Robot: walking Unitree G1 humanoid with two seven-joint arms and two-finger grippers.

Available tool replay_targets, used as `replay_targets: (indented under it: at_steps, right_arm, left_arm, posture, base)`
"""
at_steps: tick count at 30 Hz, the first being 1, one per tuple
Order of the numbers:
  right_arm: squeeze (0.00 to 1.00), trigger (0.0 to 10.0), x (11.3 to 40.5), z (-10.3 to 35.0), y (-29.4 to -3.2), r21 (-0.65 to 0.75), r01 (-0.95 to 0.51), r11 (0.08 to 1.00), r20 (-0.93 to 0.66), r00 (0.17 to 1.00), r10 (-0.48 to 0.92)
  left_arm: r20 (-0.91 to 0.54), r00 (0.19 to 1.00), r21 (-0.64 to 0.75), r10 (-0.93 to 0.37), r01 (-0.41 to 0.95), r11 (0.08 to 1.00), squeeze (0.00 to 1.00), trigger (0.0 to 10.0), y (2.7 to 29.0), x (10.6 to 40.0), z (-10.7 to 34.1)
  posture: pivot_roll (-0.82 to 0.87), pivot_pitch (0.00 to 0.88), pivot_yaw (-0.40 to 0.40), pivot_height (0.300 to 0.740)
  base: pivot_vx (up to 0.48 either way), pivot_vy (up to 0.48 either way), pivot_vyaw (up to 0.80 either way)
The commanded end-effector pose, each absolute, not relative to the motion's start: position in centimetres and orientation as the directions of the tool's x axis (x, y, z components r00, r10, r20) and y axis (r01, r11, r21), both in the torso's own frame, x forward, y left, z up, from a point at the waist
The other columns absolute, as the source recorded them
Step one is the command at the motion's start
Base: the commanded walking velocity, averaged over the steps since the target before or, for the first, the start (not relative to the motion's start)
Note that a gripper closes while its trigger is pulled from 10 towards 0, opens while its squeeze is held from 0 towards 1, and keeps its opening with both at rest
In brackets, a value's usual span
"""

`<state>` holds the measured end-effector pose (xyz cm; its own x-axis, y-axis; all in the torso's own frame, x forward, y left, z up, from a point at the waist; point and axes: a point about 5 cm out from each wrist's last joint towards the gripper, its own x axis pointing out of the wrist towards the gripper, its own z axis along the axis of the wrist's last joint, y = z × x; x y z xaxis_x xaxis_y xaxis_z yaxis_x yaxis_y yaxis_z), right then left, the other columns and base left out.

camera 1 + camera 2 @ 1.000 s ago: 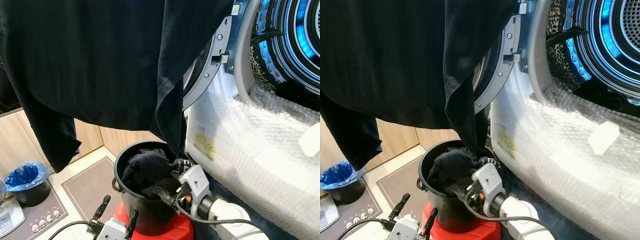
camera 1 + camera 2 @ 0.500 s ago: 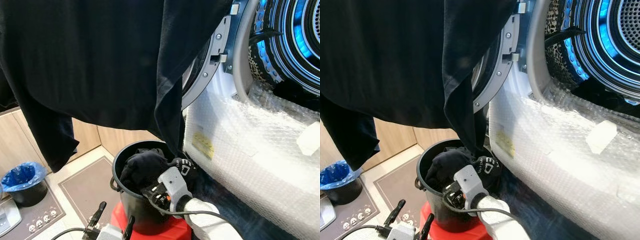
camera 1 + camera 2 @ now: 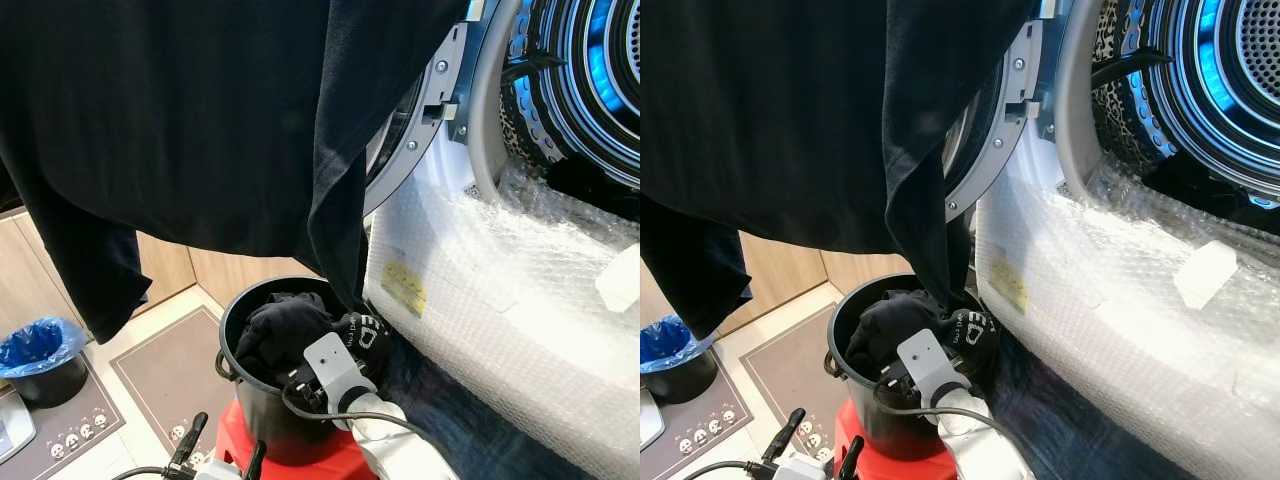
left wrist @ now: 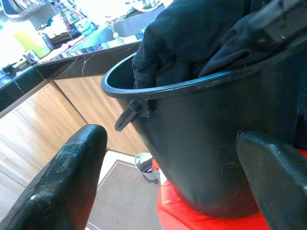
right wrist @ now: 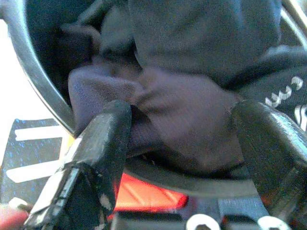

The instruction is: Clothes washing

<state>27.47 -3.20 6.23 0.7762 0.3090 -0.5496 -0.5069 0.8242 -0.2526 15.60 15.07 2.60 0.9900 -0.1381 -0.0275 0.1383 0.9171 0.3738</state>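
The right gripper grabs the dark cloth by its bunched fold (image 5: 187, 117) next, to load the washing machine's drum.
A black bucket (image 3: 238, 400) stands on a red stool (image 3: 300, 462), packed with dark clothes (image 3: 285, 322); one piece bears white letters (image 3: 368, 330). My right gripper (image 5: 182, 139) reaches over the bucket's near rim, open, its two fingers (image 5: 103, 139) spread either side of a fold of dark cloth. The left gripper (image 3: 222, 448) sits low beside the bucket, open, with the bucket wall (image 4: 201, 143) between its fingers' line of sight. Up on the right is the washing machine's drum (image 3: 590, 90), lit blue, with its door (image 3: 410, 135) swung open.
A large black garment (image 3: 200, 120) hangs over the open door and covers the upper view. Bubble wrap (image 3: 500, 300) covers the machine's front. Dark blue cloth (image 3: 450, 415) lies below it. A bin with a blue bag (image 3: 40, 350) and a grey mat (image 3: 165, 365) are on the left floor.
My right gripper has moved down and slightly left at the bucket's rim, among the clothes. The left gripper has sunk lower in the eye views.
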Motion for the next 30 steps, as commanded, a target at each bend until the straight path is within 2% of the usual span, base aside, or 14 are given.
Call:
replay_targets:
  at_steps: [1, 2, 3, 4, 5, 6, 7, 8, 16, 30]
  right_arm:
    - [0.0, 10.0, 27.7, 6.1, -3.2, -0.277, -0.473, 0.836, -0.579, 0.777, 0.247]
    - [0.0, 10.0, 27.8, 6.1, -3.2, -0.282, -0.466, 0.839, -0.591, 0.773, 0.231]
    - [0.0, 8.3, 27.9, 6.2, -3.1, -0.27, -0.458, 0.847, -0.603, 0.766, 0.223]
    - [0.0, 7.0, 27.9, 6.3, -2.9, -0.239, -0.451, 0.86, -0.612, 0.757, 0.227]
    - [0.0, 7.0, 27.9, 6.3, -2.9, -0.231, -0.45, 0.863, -0.615, 0.755, 0.228]
    - [0.0, 1.2, 27.9, 6.4, -2.8, -0.227, -0.451, 0.863, -0.611, 0.756, 0.234]
    - [0.0, 1.2, 27.9, 6.5, -2.7, -0.227, -0.452, 0.863, -0.607, 0.758, 0.238]
    - [0.0, 0.0, 27.9, 6.7, -2.4, -0.203, -0.453, 0.868, -0.61, 0.752, 0.25]
    - [0.0, 0.0, 27.3, 7.0, -1.0, -0.136, -0.471, 0.871, -0.632, 0.719, 0.29]
    - [0.0, 0.0, 27.2, 7.9, 0.2, -0.097, -0.475, 0.875, -0.614, 0.72, 0.323]
  left_arm:
    - [-0.028, 0.99, 0.371, -0.14, 0.14, 0.918, 0.0, 10.0, 15.1, 15.5, 2.8]
    - [-0.029, 0.99, 0.371, -0.14, 0.14, 0.918, 0.0, 10.0, 15.0, 15.5, 2.9]
    - [-0.031, 0.99, 0.371, -0.141, 0.142, 0.918, 0.0, 10.0, 15.0, 15.5, 2.9]
    - [-0.032, 0.989, 0.371, -0.142, 0.144, 0.917, 0.0, 10.0, 15.0, 15.4, 2.9]
    - [-0.032, 0.989, 0.371, -0.142, 0.144, 0.917, 0.0, 10.0, 15.0, 15.4, 2.9]
    - [-0.032, 0.989, 0.371, -0.143, 0.144, 0.917, 0.0, 10.0, 15.0, 15.4, 2.8]
    - [-0.033, 0.989, 0.371, -0.143, 0.145, 0.917, 0.0, 10.0, 15.0, 15.4, 2.8]
    - [-0.033, 0.989, 0.371, -0.144, 0.146, 0.917, 0.0, 10.0, 14.9, 15.3, 2.8]
    - [-0.035, 0.989, 0.373, -0.146, 0.148, 0.916, 0.0, 10.0, 14.7, 15.1, 2.8]
    - [-0.037, 0.988, 0.37, -0.149, 0.152, 0.916, 0.0, 10.0, 14.6, 15.0, 2.7]
  posture:
    - [-0.02, 0.044, -0.023, 0.74]
    - [-0.02, 0.044, -0.023, 0.74]
    - [-0.01, 0.043, -0.024, 0.74]
    - [-0.01, 0.043, -0.024, 0.74]
    - [-0.01, 0.043, -0.024, 0.74]
    - [-0.01, 0.04, -0.027, 0.74]
    - [-0.01, 0.04, -0.027, 0.74]
    - [-0.01, 0.038, -0.028, 0.74]
    - [0.0, 0.031, -0.032, 0.74]
    - [0.0, 0.014, -0.036, 0.74]
  base:
    - [0.0, 0.0, 0.0]
    - [0.0, 0.0, 0.0]
    - [0.0, 0.0, 0.0]
    - [0.0, 0.0, 0.0]
    - [0.0, 0.0, 0.0]
    - [0.0, 0.0, 0.0]
    - [0.0, 0.0, 0.0]
    - [0.0, 0.0, 0.0]
    - [0.0, 0.0, 0.0]
    - [0.0, 0.0, 0.0]
